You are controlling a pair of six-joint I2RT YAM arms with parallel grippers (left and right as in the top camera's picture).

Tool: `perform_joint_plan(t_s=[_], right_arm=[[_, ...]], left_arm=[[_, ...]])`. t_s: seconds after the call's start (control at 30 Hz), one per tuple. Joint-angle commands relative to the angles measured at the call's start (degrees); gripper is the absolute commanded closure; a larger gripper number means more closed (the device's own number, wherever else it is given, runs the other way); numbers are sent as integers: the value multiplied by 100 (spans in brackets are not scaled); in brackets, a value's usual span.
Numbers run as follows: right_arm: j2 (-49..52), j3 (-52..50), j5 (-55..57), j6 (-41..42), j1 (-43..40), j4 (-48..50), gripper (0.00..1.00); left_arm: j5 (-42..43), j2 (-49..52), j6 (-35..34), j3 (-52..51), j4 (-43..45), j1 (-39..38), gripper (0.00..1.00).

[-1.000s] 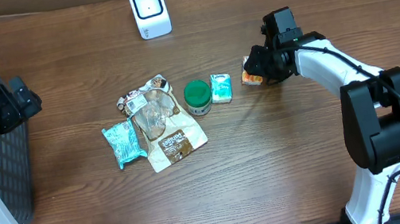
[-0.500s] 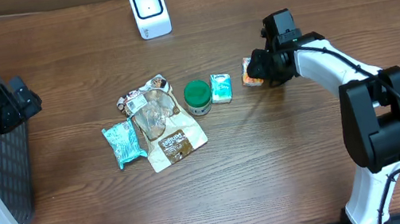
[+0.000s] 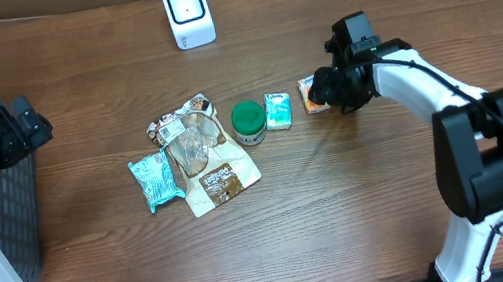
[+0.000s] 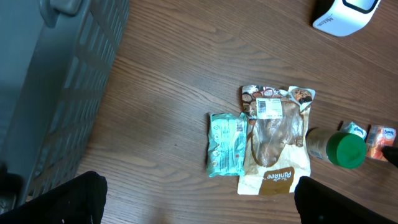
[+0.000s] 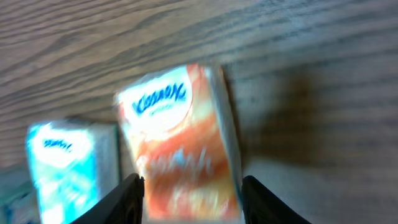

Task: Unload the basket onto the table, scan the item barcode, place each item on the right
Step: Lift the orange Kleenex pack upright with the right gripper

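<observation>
Next, my right gripper pinches the orange tissue pack across its sides at the pack's end away from the logo (image 3: 317, 105) (image 5: 192, 198), and the rest stays exposed for scanning the barcode.
A small orange tissue pack (image 3: 311, 92) lies on the wood table right of centre. My right gripper (image 3: 324, 89) sits over it. In the right wrist view the orange tissue pack lies flat between the two fingers of the right gripper (image 5: 193, 188). The jaws straddle its sides with slight gaps and stand open. The white barcode scanner (image 3: 188, 12) stands at the back of the table, and the left wrist view catches its edge (image 4: 345, 14). My left gripper (image 4: 199, 199) hovers wide open and empty high at the left, by the basket (image 3: 1, 221).
A teal tissue pack and a green-lidded jar (image 3: 248, 121) sit just left of the orange tissue pack. Further left lie a brown-and-white snack bag (image 3: 192, 135) with a clear window (image 3: 222, 181) and a teal packet (image 3: 155, 181). The dark basket wall (image 4: 56, 81) fills the left edge.
The right jaws have spread wider around the orange tissue pack, and the gripper has shifted slightly to the front. The left arm has not moved.
</observation>
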Motion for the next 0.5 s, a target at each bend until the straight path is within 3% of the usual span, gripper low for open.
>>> perform_joint_plan(t_s=[0.0, 0.2, 0.47], right_arm=[[-463, 190, -46, 409, 20, -142, 51], [-402, -26, -15, 1491, 20, -310, 51], [7, -203, 7, 1438, -22, 116, 56]], left_arm=[[87, 50, 85, 125, -13, -4, 1], [87, 50, 83, 125, -13, -4, 0], [87, 50, 83, 125, -13, -4, 0]])
